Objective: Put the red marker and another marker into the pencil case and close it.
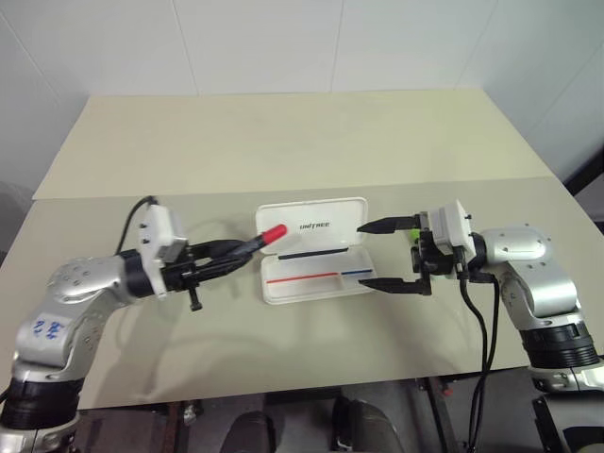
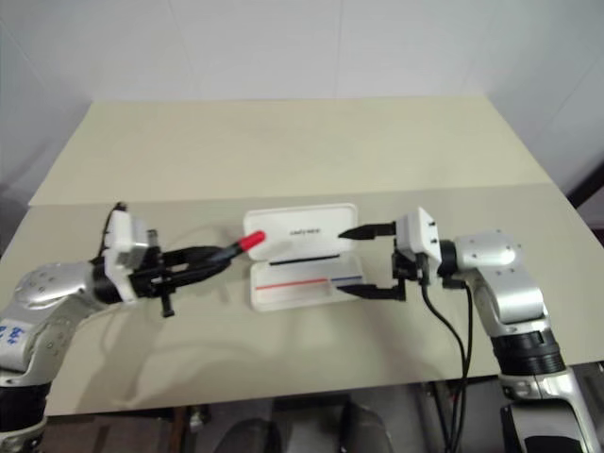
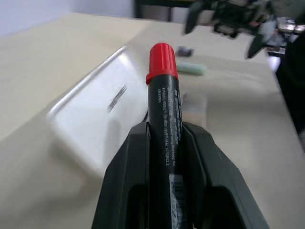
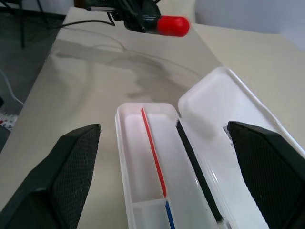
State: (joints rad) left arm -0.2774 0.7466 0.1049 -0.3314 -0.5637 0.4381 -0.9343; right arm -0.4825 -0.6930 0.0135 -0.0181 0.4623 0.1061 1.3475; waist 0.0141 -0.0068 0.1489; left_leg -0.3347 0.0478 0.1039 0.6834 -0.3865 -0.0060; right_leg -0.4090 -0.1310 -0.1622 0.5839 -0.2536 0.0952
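Note:
The red cap [image 1: 273,234] [image 3: 162,61] is hanging above the open pencil case, so I should move the marker about 10 cm across, farther over the case, and lower it about 7 cm before I open my left gripper.
The red marker [image 1: 269,236], black-barrelled with a red cap, is held in my left gripper [image 1: 243,251], which is shut on its barrel. The cap hangs over the left end of the pencil case's lid. The white pencil case [image 1: 311,212] lies open in the middle of the table, lid at the back, tray with red, blue and black lines in front. At the case's right end my right gripper [image 1: 364,255] stands open, one finger by the lid and one by the tray. The other marker [image 3: 190,68], green-capped, lies on the table behind the right gripper, mostly hidden in the eye views.
The cream table [image 1: 283,142] has a seam running across it behind the case. Black cables hang from both wrists. A small dark object [image 3: 183,50] lies near the green-capped marker. The table's front edge runs just below both arms.

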